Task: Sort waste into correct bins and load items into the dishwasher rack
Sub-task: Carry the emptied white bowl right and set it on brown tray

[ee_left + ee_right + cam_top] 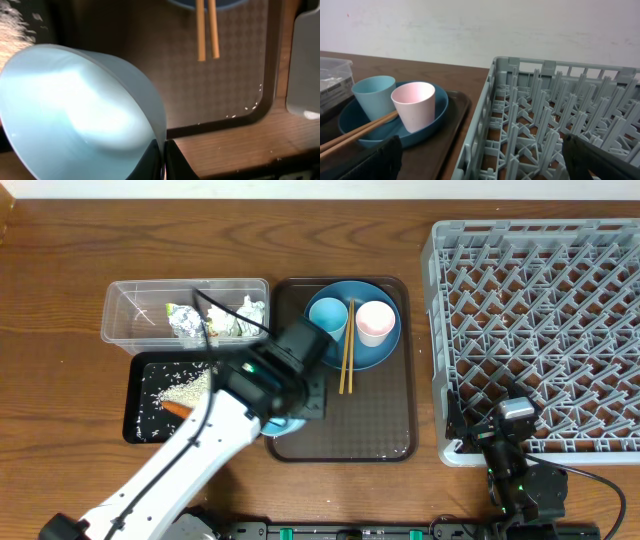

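Observation:
The white bowl hangs tilted above the near edge of the brown serving tray, so it would drop from too high if I opened now. My left gripper should keep holding the bowl, lower it about 10 cm and move it about 4 cm to the right first, then let go.
My left gripper (163,152) is shut on the rim of the white bowl with the light-blue outside (80,110), held tilted over the near left corner of the brown serving tray (385,415). The dark-blue plate (375,352) at the tray's far end carries the light-blue cup (327,317), the pale-pink cup (375,322) and the chopsticks (346,350). Foil (187,325) and tissue (245,315) lie in the clear tub (135,305). Rice (185,388) and a carrot (177,410) lie in the black tray (140,420). My right gripper (485,165) is open at the front left corner of the dishwasher rack (540,320).
A few rice grains (250,106) are scattered on the brown tray's near edge. The rack's tall wall (485,110) stands just right of the tray. Bare wooden table (60,300) lies left of the bins.

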You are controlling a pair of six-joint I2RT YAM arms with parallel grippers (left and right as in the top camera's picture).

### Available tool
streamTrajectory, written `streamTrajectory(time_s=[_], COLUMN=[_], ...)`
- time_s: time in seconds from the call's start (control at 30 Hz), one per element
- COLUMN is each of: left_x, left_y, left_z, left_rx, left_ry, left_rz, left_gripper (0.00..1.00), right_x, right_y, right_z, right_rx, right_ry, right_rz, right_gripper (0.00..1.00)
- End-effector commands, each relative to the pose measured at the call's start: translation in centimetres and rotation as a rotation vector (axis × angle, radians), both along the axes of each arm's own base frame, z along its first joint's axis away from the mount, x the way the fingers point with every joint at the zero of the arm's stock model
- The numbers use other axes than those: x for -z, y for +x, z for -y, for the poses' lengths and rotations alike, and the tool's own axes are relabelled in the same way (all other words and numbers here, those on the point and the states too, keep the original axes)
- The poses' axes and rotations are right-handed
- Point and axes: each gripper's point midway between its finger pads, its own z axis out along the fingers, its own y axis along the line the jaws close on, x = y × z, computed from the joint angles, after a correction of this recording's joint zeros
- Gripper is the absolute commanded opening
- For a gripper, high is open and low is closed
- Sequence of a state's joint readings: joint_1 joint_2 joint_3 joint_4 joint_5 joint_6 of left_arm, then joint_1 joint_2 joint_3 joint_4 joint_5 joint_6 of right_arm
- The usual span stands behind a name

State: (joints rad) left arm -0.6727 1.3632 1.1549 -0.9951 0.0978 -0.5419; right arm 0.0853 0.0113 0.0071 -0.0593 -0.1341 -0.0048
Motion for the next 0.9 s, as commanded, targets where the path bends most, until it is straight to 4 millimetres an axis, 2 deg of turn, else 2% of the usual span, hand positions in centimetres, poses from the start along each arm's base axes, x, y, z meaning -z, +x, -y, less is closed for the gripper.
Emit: streamTrajectory(time_s=[0.0, 0.2, 0.3, 0.5, 0.77, 0.8, 0.87], left_x=[2.1, 3.7, 4.5, 7.4, 9.5, 9.7, 9.8], left_y=[-0.6, -0.2, 0.0, 0.1, 1.3, 1.3, 1.3], left_z=[0.0, 1.8, 1.9, 2.1, 3.1, 3.1, 3.1], left_rx=[-0.054, -0.035, -0.054, -0.063, -0.063, -0.063, -0.063], left_ry=[0.039, -0.012, -0.024, -0.024, -0.022, -0.020, -0.017], left_rz=[0.001, 0.054, 0.057, 0.054, 0.055, 0.053, 0.050], left_gripper=[0.06, 0.06, 0.06, 0.06, 0.06, 0.07, 0.17], right_x=[0.0, 0.0, 0.0, 0.0, 0.0, 0.0, 0.0], right_y=[0.0, 0.0, 0.0, 0.0, 0.0, 0.0, 0.0], right_z=[0.1, 0.1, 0.1, 0.1, 0.1, 0.1, 0.1], right_rx=[0.005, 0.004, 0.004, 0.004, 0.004, 0.004, 0.004], right_ry=[-0.004, -0.003, -0.004, -0.004, -0.003, -0.004, -0.004], right_rz=[0.001, 0.001, 0.001, 0.001, 0.001, 0.001, 0.001], right_gripper=[0.99, 0.99, 0.99, 0.99, 0.99, 0.99, 0.99])
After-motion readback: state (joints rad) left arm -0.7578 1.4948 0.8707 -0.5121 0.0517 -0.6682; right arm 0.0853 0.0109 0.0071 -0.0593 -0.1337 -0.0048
